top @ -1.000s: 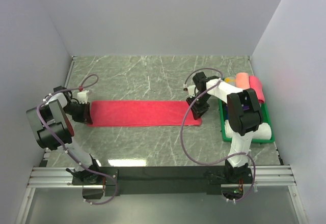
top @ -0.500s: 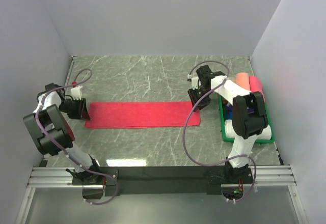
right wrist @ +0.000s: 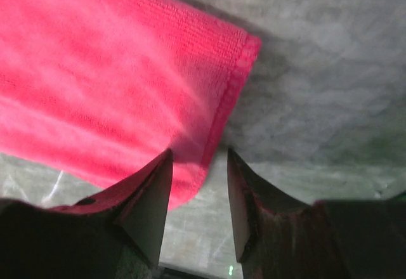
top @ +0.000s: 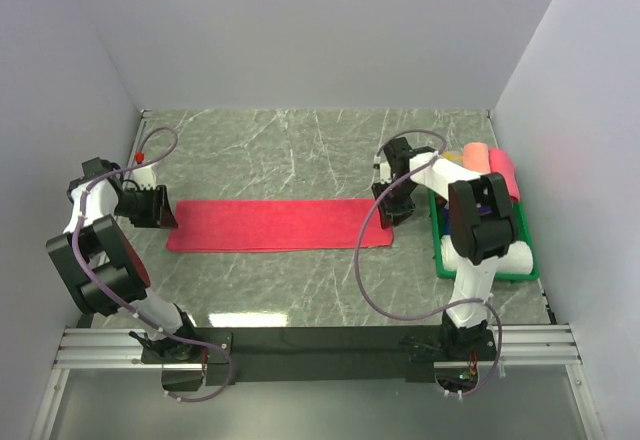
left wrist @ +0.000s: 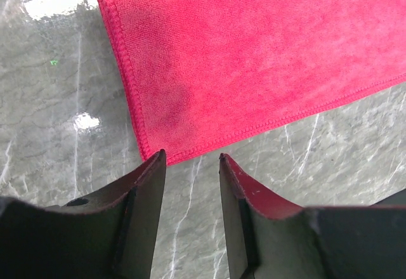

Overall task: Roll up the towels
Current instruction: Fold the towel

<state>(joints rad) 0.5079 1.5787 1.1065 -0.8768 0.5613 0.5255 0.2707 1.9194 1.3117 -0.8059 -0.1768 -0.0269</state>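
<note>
The crimson-red towel (top: 275, 224) needs rolling, so my right gripper will next grab its short end edge nearest the green tray to fold that end inward.
A crimson-red towel (top: 275, 224) lies flat as a long strip across the marble table. My left gripper (top: 166, 210) is open and empty at the towel's left end; in the left wrist view (left wrist: 192, 157) its tips sit just off the towel's corner (left wrist: 254, 57). My right gripper (top: 385, 210) is open and empty at the towel's right end; in the right wrist view (right wrist: 199, 153) the towel's edge (right wrist: 120, 95) lies between and under its jaws. Rolled towels, salmon (top: 475, 156) and red-pink (top: 503, 173), lie at the right.
A green tray (top: 487, 265) stands at the right under the right arm, with a white roll (top: 522, 255) in it. Grey walls close in the table on the left, the back and the right. A metal rail (top: 300, 345) runs along the near edge.
Both grippers have let go of the towel's ends and drawn slightly outward. The towel has shifted a little left and lies flat.
</note>
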